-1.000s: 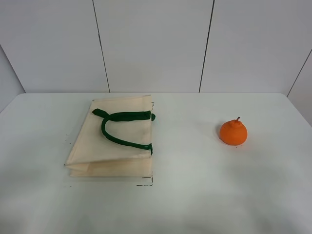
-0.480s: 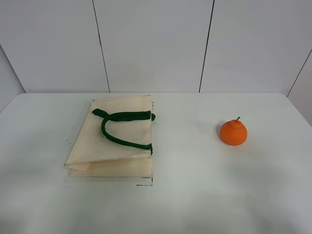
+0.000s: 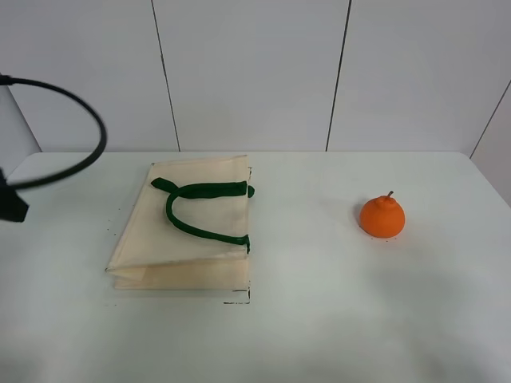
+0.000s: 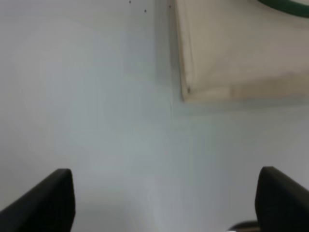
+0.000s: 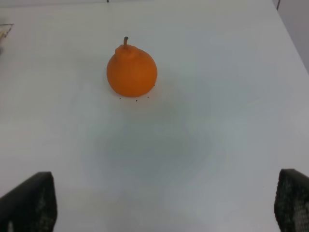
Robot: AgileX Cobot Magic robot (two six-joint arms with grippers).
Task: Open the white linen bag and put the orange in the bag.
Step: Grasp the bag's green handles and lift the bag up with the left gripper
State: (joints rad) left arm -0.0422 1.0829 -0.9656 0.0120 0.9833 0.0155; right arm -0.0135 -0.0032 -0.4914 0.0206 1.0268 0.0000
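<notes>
I need to open the white linen bag for the orange, so next I need to grab it by its dark green handles with my left gripper.
The white linen bag lies flat and closed on the table, left of centre, with its dark green handles folded on top. Its corner shows in the left wrist view. The orange sits upright on the right side of the table, well apart from the bag, and is also in the right wrist view. My left gripper is open and empty, over bare table beside the bag's corner. My right gripper is open and empty, some way short of the orange.
The white table runs back to a panelled wall. A black cable loop and a dark part of the left arm are at the left edge. The table's right edge lies beyond the orange.
A black cable loop and a dark part of the left arm have come into the head view at the left edge. The bag and the orange have not moved.
</notes>
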